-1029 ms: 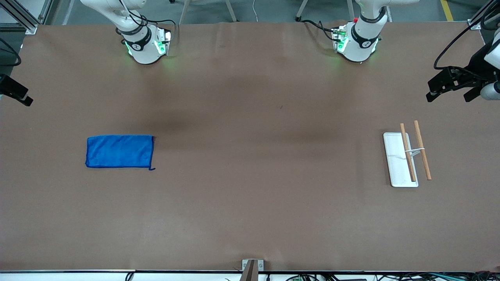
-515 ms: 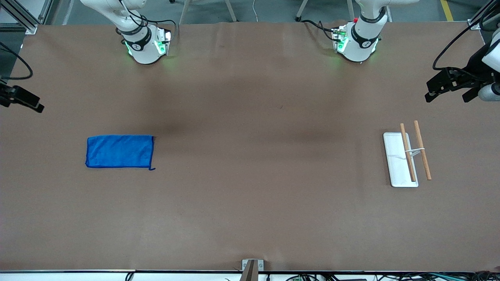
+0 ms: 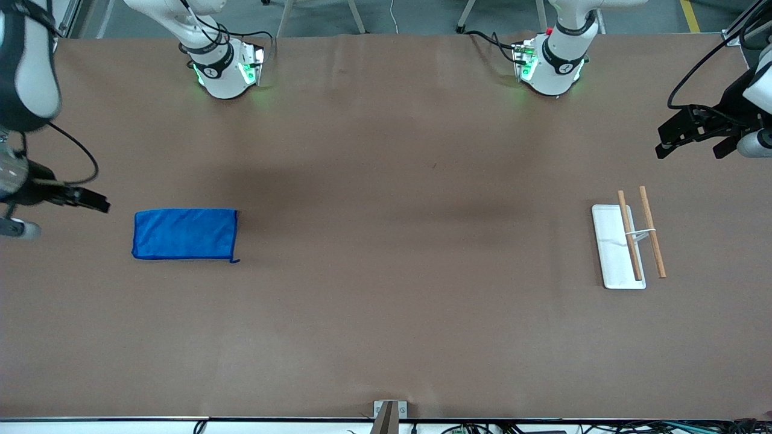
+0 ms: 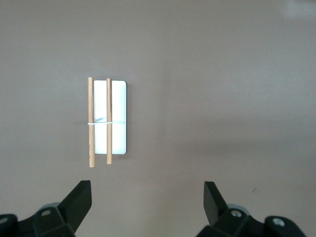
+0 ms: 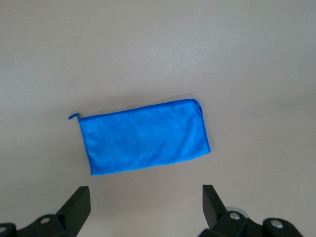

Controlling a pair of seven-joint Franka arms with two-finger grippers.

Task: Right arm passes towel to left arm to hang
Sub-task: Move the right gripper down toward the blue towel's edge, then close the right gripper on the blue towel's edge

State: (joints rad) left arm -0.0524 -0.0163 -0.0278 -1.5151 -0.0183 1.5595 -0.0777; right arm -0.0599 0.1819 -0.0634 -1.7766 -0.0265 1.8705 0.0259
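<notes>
The towel's thread tag (image 3: 235,260) should stay free for the left arm, so the robot's right hand will next grab the towel by a fold in its body, nearer the end (image 3: 136,235) away from that tag.
The towel (image 3: 184,234), a bright blue cloth with a thread tag at one corner, lies flat on the brown table toward the right arm's end. It also shows in the right wrist view (image 5: 145,136). My right gripper (image 3: 96,205) is open and empty, up over the table beside the towel's short edge, at the table's end; its jaws (image 5: 145,195) stand wide apart. My left gripper (image 3: 687,147) is open and empty, up over the left arm's end of the table, its jaws (image 4: 147,190) wide apart. The rack (image 3: 630,240), with two wooden rails on a white base, stands below it (image 4: 109,118).
The brown table mat (image 3: 386,181) is flat. The two arm bases (image 3: 226,66) (image 3: 552,63) stand along the edge farthest from the front camera. A small metal bracket (image 3: 389,413) sits at the edge nearest that camera.
My right arm has swung in from the table's end and lower in the front view, so its gripper now hangs close beside the towel. The left gripper, the towel and the rack have hardly moved.
</notes>
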